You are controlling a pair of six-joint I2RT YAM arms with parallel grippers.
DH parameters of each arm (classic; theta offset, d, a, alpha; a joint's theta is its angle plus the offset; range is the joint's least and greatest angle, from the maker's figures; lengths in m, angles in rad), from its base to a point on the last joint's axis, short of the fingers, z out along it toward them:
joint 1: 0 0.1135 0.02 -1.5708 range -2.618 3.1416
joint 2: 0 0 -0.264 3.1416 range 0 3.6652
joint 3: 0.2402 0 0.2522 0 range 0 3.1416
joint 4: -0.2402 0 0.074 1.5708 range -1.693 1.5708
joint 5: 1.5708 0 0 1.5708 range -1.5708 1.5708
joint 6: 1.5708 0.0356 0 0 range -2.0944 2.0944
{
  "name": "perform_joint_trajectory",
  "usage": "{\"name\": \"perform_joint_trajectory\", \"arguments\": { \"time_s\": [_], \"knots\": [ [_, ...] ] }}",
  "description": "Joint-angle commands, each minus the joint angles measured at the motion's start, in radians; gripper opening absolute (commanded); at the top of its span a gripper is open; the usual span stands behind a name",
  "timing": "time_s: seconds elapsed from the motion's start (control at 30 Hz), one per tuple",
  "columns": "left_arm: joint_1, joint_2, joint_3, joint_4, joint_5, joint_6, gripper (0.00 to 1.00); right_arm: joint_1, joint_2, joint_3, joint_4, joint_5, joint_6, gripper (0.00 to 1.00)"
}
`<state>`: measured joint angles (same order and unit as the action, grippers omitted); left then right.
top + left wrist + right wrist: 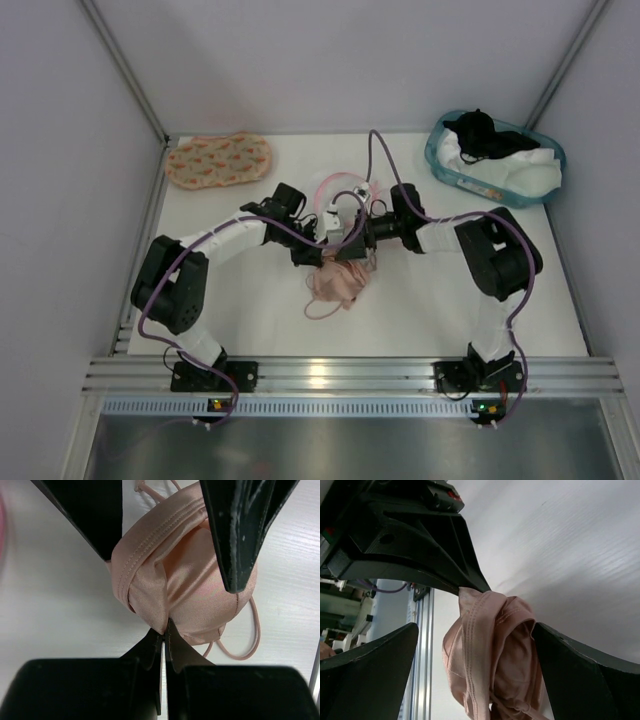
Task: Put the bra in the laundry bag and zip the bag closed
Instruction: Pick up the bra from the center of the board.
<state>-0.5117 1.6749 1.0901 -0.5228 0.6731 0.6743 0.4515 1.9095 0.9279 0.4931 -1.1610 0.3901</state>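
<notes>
Next, my right gripper picks up the bunched bra (pixel 341 281) across its stitched folds to keep it compact for the laundry bag (pixel 340 184).
The salmon-pink bra (pixel 337 284) hangs bunched at the table's middle. My left gripper (pixel 318 256) is shut on a fold of its fabric, as the left wrist view shows: gripper (pixel 165 626), bra (pixel 185 580). My right gripper (pixel 350 240) is open and straddles the bra. In the right wrist view the right gripper (pixel 476 625) has its fingers (pixel 580 670) wide apart on either side of the bra (pixel 490 650). The right finger is against the cup. The laundry bag (pixel 340 184) shows only as a pink-rimmed white ring behind both grippers, mostly hidden.
An orange-printed padded piece (pixel 218 161) lies at the back left. A teal basket (pixel 436 158) with black and white clothes stands at the back right. An aluminium rail (pixel 330 375) runs along the near edge. White walls close in the table.
</notes>
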Motion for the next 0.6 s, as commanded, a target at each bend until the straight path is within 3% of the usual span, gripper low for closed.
{"name": "perform_joint_trajectory", "arguments": {
  "time_s": [0.0, 0.2, 0.43, 0.57],
  "knots": [
    [-0.002, -0.052, 0.001, 0.003, 0.037, 0.071, 0.0, 0.036, 0.017, 0.0, 0.078, -0.049, -0.037, 1.0],
    [-0.005, -0.083, -0.016, 0.003, 0.031, 0.116, 0.0, 0.049, 0.04, 0.058, -0.261, -0.032, -0.296, 0.99],
    [-0.005, -0.092, 0.002, 0.004, 0.008, 0.116, 0.0, 0.075, 0.008, 0.058, -0.424, -0.04, -0.416, 0.99],
    [-0.005, -0.08, 0.016, 0.004, 0.025, 0.102, 0.0, 0.087, 0.025, 0.048, -0.368, 0.007, -0.332, 0.99]
  ]
}}
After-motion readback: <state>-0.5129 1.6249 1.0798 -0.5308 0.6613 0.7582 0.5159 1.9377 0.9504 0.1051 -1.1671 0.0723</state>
